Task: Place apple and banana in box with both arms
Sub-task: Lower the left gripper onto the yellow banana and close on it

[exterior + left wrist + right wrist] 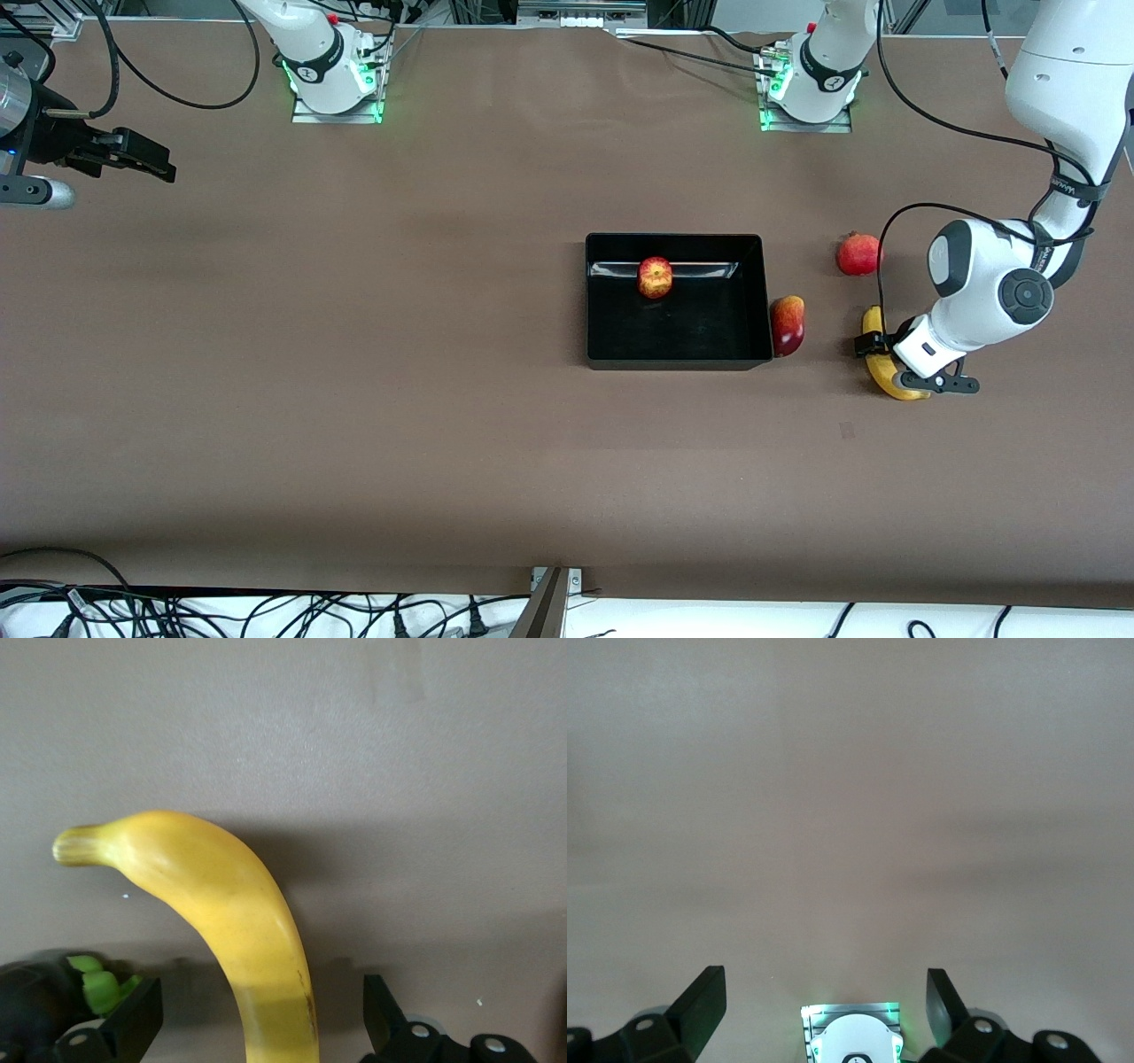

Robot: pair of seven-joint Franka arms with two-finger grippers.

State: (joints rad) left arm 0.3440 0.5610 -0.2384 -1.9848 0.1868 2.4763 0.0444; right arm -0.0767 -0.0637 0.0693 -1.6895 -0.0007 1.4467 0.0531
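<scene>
My left gripper closes on the banana next, since its open fingers reach down beside the banana's curved body.
The yellow banana lies on the table toward the left arm's end, nearer the front camera than a pomegranate. My left gripper is down over it, open, one finger on each side of the banana with a gap on both sides. The red and yellow apple sits inside the black box, close to the wall nearest the robots' bases. My right gripper waits up in the air at the right arm's end of the table, open and with nothing between its fingers.
A dark-red mango-like fruit rests against the box's outer wall on the side toward the banana. A red pomegranate lies closer to the robots' bases than the banana. An arm's base shows at the bottom of the right wrist view, between the gripper's fingers.
</scene>
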